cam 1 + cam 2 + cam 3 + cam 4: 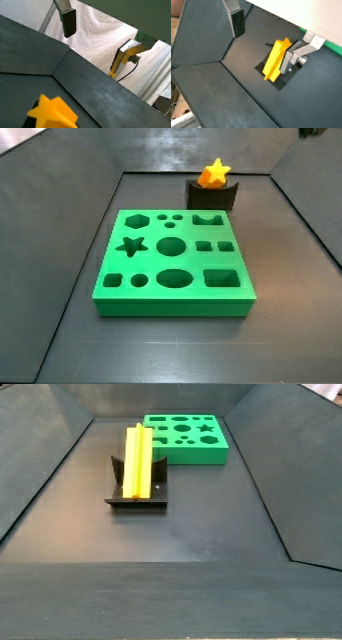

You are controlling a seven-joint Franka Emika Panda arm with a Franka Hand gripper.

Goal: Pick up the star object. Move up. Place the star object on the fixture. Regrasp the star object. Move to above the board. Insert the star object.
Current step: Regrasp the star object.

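The gripper grabs the star object by its upper end with the star side (217, 171) (52, 111) next, to insert it into the board's star hole.
The star object (215, 172) is an orange-yellow bar that lies in the notch of the dark fixture (211, 196), star end facing a side view. It also shows as a long bar (138, 459) across the fixture (136, 499). The green board (174, 258) lies flat beside them, its star hole empty. In both wrist views my gripper (268, 37) hangs open above the star object (276, 60) and does not touch it. One dark-padded finger (238, 22) and one silver finger (298, 52) stand far apart with nothing between them. The star's end (52, 114) shows below my gripper (103, 35).
Everything sits on a dark grey floor (187, 534) enclosed by sloping dark walls (40, 474). The board (187, 436) lies just beyond the fixture towards the back wall. A white sheet (100, 35) hangs outside the enclosure.
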